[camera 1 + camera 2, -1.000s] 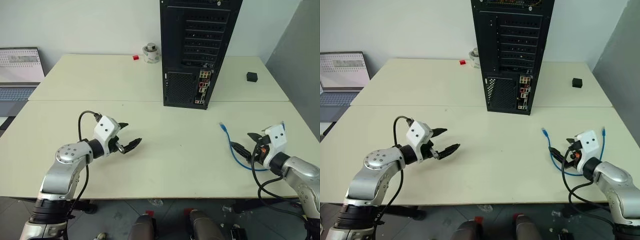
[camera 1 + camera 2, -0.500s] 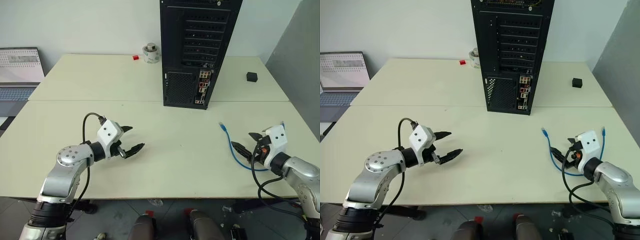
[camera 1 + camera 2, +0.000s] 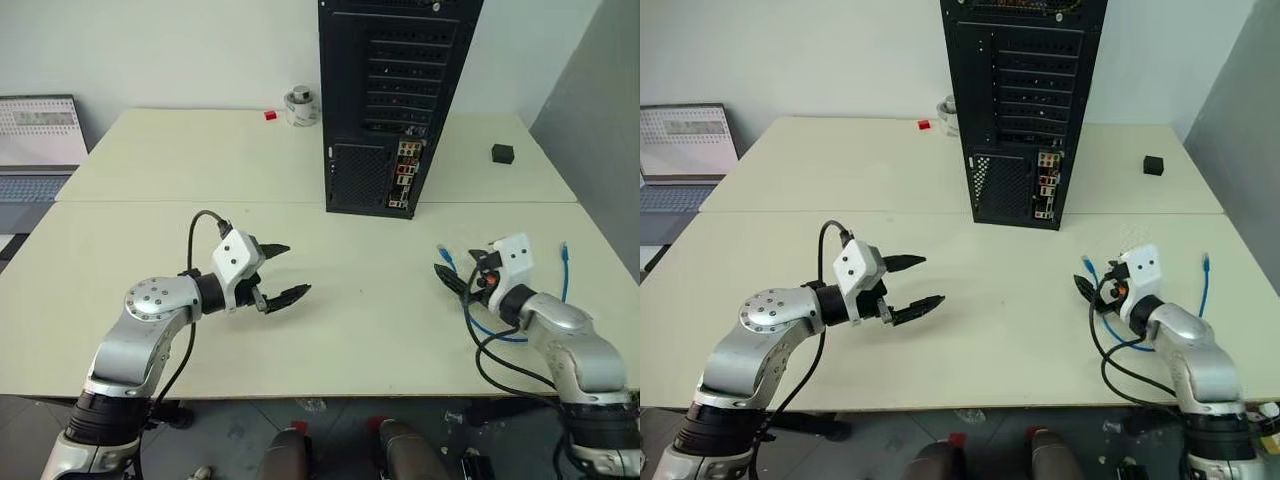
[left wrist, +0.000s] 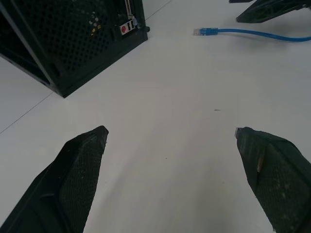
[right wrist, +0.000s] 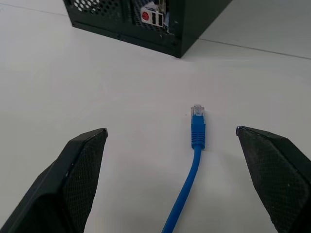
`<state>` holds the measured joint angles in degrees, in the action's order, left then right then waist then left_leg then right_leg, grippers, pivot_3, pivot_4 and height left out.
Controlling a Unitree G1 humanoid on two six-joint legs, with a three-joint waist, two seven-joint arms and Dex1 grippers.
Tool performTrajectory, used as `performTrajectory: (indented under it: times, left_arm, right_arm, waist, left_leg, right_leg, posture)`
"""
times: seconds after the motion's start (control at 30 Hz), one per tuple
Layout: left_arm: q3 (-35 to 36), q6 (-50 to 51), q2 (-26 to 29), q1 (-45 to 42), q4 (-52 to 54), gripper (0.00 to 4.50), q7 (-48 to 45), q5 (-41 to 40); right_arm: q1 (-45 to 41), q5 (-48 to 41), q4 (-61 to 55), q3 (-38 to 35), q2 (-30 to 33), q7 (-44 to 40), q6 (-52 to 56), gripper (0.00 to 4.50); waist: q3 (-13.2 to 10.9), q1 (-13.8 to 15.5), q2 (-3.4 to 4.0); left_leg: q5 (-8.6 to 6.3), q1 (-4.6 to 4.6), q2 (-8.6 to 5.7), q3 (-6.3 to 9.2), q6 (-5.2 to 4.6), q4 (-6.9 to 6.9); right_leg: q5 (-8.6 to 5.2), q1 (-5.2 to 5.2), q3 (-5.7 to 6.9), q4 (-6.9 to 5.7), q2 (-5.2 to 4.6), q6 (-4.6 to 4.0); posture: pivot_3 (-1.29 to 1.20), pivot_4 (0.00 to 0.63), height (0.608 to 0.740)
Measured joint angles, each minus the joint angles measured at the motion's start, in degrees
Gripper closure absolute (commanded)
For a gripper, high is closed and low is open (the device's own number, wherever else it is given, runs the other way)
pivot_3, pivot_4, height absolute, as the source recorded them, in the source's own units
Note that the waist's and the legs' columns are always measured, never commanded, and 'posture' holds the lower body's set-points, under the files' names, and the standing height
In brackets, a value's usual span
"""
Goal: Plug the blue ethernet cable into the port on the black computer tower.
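Observation:
The fingers of my right gripper still hang above and short of the blue plug [image 3: 446, 257], so it is too early to close, and moving about 3 cm outward to the plug and lowering about 2 cm should come first.
The blue ethernet cable [image 3: 478, 322] lies in a loop on the right of the table, one clear plug [image 5: 197, 110] pointing toward the black computer tower [image 3: 395, 100]. The tower stands upright at the back centre, its rear connector strip [image 3: 405, 175] facing me. My right gripper [image 3: 455, 268] is open just behind that plug, low over the table, with the plug lying ahead between its fingers [image 5: 80, 170], untouched. My left gripper [image 3: 293, 270] is open over bare table left of centre, holding nothing. In the left wrist view the cable [image 4: 252, 34] and the right gripper's fingers [image 4: 272, 7] lie ahead.
A laptop [image 3: 38, 140] sits at the far left. A small black cube [image 3: 503, 153] rests at the back right, a roll of tape [image 3: 301, 105] and a small red block [image 3: 271, 115] left of the tower. The cable's other plug [image 3: 565, 250] lies near the right edge.
My right gripper has moved forward and left, up to the cable's near plug. My left gripper has shifted right toward the table's middle. Both stay open; the cable has not moved.

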<state>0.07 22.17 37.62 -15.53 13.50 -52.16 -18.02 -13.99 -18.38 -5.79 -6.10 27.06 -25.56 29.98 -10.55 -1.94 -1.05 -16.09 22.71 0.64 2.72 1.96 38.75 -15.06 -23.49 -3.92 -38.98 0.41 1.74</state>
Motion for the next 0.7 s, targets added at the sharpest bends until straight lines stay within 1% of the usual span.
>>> performTrajectory:
  times: [0.13,0.2,0.23,0.4,0.43,0.53,0.6,0.63,0.7]
  left_arm:
    - [-0.85,-0.06,0.0,-0.04,0.12,0.03,-0.72,0.03]
    - [-0.85,-0.12,0.02,-0.01,0.11,0.0,-0.87,0.05]
    - [-0.86,-0.21,0.02,0.03,0.1,0.0,-0.9,0.1]
    - [-0.95,-1.0,0.02,0.04,0.09,0.0,-0.96,0.24]
    - [-0.95,-1.14,0.02,0.07,0.09,0.0,-0.96,0.25]
    - [-0.95,-1.38,0.02,0.41,0.08,0.0,-0.95,0.33]
    - [-0.95,-1.4,-0.01,0.55,0.07,0.0,-0.97,0.33]
    - [-0.96,-1.41,-0.05,0.57,0.06,0.0,-0.98,0.33]
    - [-0.97,-1.55,-0.15,0.56,-0.04,0.0,-1.1,0.32]
  right_arm:
    - [-2.9,3.1,8.06,1.83,-2.19,0.87,-3.16,0.0]
    - [-3.47,4.1,11.06,2.24,-2.69,1.0,-5.11,0.37]
    - [-4.15,4.69,12.38,2.38,-2.92,1.23,-6.21,0.45]
    - [-7.05,6.6,17.09,2.71,-3.37,2.28,-8.99,1.65]
    - [-7.09,6.8,17.15,2.71,-3.34,2.33,-9.03,1.79]
    - [-7.09,7.14,17.15,2.71,-2.91,2.34,-8.94,2.61]
    - [-7.01,7.37,16.88,2.71,-2.62,2.33,-8.64,2.95]
    - [-6.93,7.64,16.59,2.71,-2.52,2.33,-8.38,3.25]
    - [-6.65,8.04,15.84,2.73,-2.3,2.16,-7.87,3.61]
  waist:
    - [0.0,0.06,0.0]
    - [0.0,0.09,0.0]
    - [0.0,0.07,0.0]
    - [0.0,0.06,0.0]
    - [0.0,0.06,0.0]
    - [0.0,0.18,0.0]
    - [0.0,0.2,0.0]
    - [0.0,0.2,0.0]
    - [0.0,0.19,0.0]
  left_leg:
    - [0.0,0.03,-0.01,-0.04,0.0,0.0]
    - [0.0,0.03,-0.02,-0.02,0.0,0.0]
    - [0.0,0.02,-0.02,-0.02,0.0,0.01]
    - [0.0,0.0,-0.01,-0.02,0.0,0.02]
    - [0.0,0.0,-0.02,-0.01,0.0,0.02]
    - [0.0,0.0,-0.04,0.01,0.0,0.02]
    - [0.0,0.0,-0.04,0.01,0.0,0.03]
    - [0.0,0.01,-0.04,0.01,0.0,0.03]
    - [0.0,0.0,-0.04,0.02,0.0,0.02]
  right_leg:
    - [0.0,-0.01,0.03,0.0,0.0,0.0]
    - [0.0,-0.01,0.02,0.0,-0.02,-0.01]
    - [0.0,-0.01,0.0,0.0,-0.02,-0.01]
    - [0.01,0.0,0.0,-0.02,-0.01,0.0]
    - [0.01,0.01,0.0,-0.02,-0.01,-0.01]
    - [0.01,0.02,0.02,-0.01,-0.03,0.0]
    - [0.01,0.02,0.02,-0.01,-0.03,0.0]
    - [0.01,0.02,0.02,-0.01,-0.03,0.0]
    - [0.01,0.02,0.02,-0.01,-0.03,0.0]
  posture:
    - [0.0,0.15,0.74]
    - [0.0,0.15,0.74]
    - [0.0,0.15,0.74]
    - [0.0,0.15,0.74]
    - [0.0,0.15,0.74]
    - [0.0,0.15,0.74]
    - [0.0,0.15,0.74]
    - [0.0,0.15,0.74]
    - [0.0,0.15,0.74]
